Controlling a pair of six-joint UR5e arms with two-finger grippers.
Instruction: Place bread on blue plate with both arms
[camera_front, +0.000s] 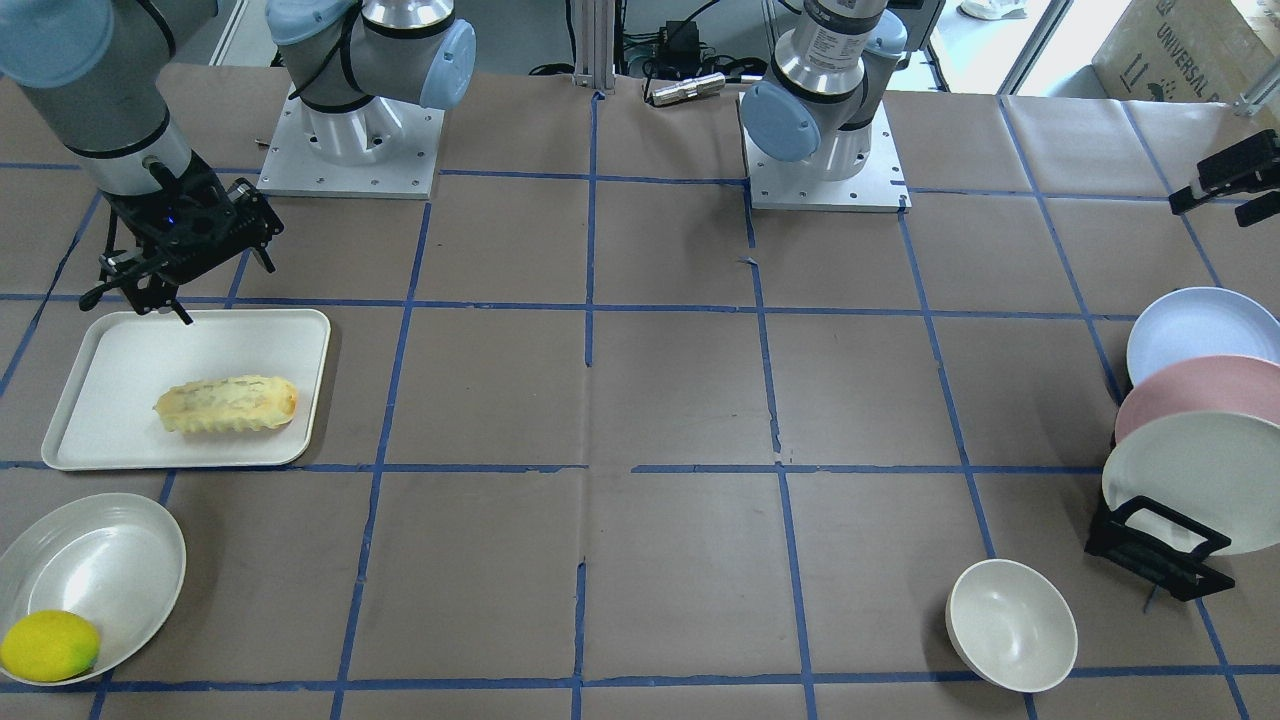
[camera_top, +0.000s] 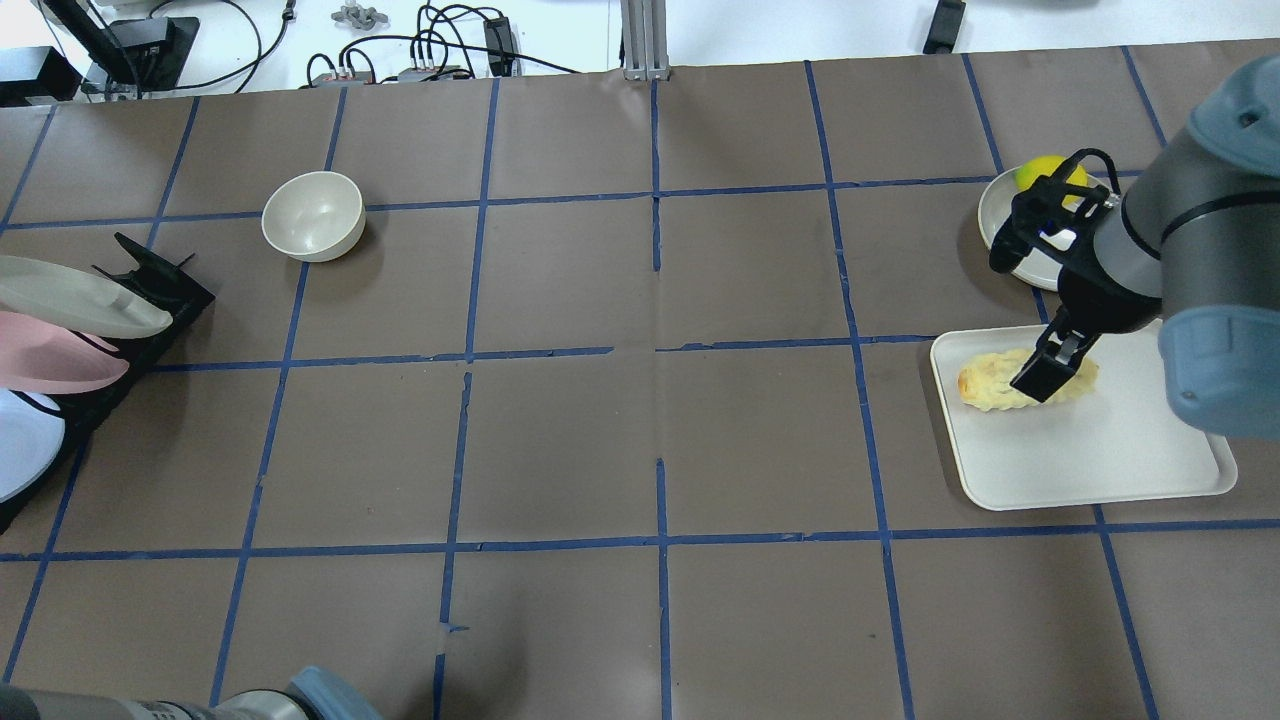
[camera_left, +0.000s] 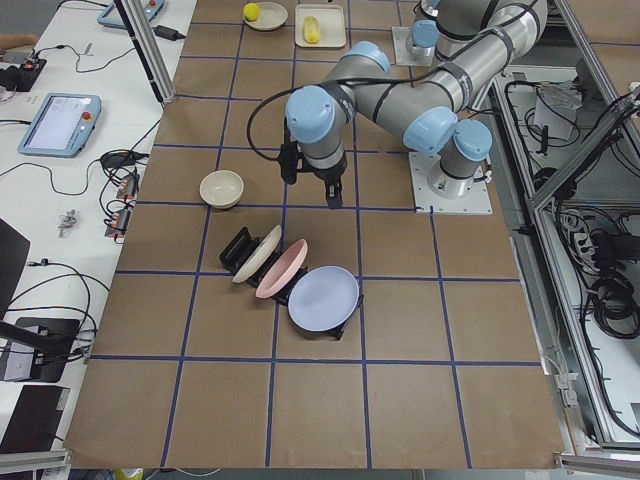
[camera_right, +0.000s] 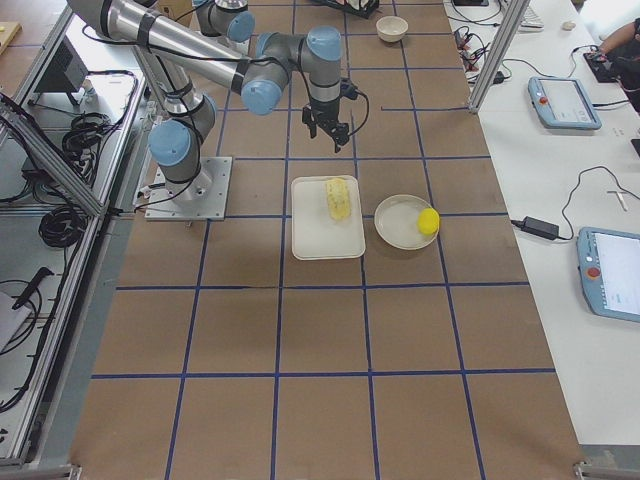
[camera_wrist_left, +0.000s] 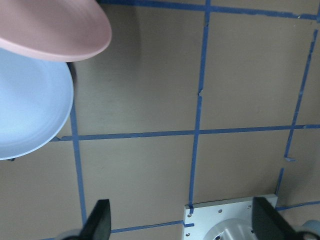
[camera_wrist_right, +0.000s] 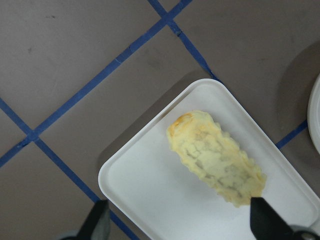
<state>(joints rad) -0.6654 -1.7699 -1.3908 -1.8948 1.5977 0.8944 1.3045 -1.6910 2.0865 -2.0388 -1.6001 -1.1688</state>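
The right gripper grabs the bread across its crimped middle (camera_front: 226, 404) next, to get it onto the blue plate (camera_front: 1200, 330).
The bread (camera_front: 227, 404) lies on a white tray (camera_front: 120, 350), browned end toward the table's middle; the right wrist view shows it (camera_wrist_right: 215, 157) too. My right gripper (camera_wrist_right: 181, 222) is open and empty, and hangs above the tray's robot-side edge (camera_front: 150, 295), apart from the bread. The blue plate (camera_front: 1200, 330) stands tilted in a black rack, nearest the robot. My left gripper (camera_wrist_left: 181, 222) is open and empty, up in the air near the rack (camera_front: 1218, 205), with the blue plate (camera_wrist_left: 30, 115) at the left of its wrist view.
A pink plate (camera_front: 1190, 390) and an off-white plate (camera_front: 1190, 480) stand in the same rack (camera_front: 1160, 550). A white bowl (camera_front: 1010, 625) sits in front of the rack. A lemon-like fruit (camera_front: 48, 645) lies in an oval dish (camera_front: 100, 560) beside the tray.
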